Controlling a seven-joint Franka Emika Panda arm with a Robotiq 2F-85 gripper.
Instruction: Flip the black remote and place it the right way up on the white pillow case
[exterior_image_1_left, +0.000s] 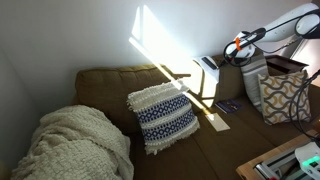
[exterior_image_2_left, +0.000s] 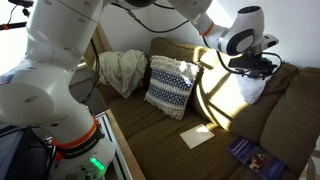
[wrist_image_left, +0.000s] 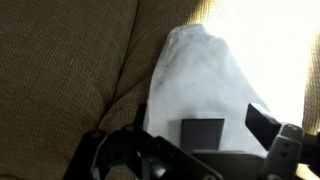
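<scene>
My gripper reaches the black remote (wrist_image_left: 201, 134) next and grips one end across its side edges, leaving the rest free to flip over onto the pillow case.
A thin cream book or board (exterior_image_2_left: 197, 136) lies flat on the brown sofa seat, and shows in both exterior views (exterior_image_1_left: 218, 122). My gripper (exterior_image_2_left: 252, 68) hovers far from it, at the sofa's back corner (exterior_image_1_left: 213, 62), over a larger white cloth bundle (wrist_image_left: 200, 70). In the wrist view the jaws (wrist_image_left: 200, 142) stand apart. A dark flat rectangle (wrist_image_left: 202, 130), seemingly one end of the black remote, shows between them against the white cloth. The right finger is clear of it. I can make out the remote in exterior view 1, lying on the white cloth.
A blue-and-white fringed cushion (exterior_image_2_left: 170, 85) leans on the sofa back, with a cream blanket (exterior_image_2_left: 120, 70) beyond it. A purple booklet (exterior_image_2_left: 250, 152) lies on the seat near the cream book or board. Patterned cushions stand by the sofa arm.
</scene>
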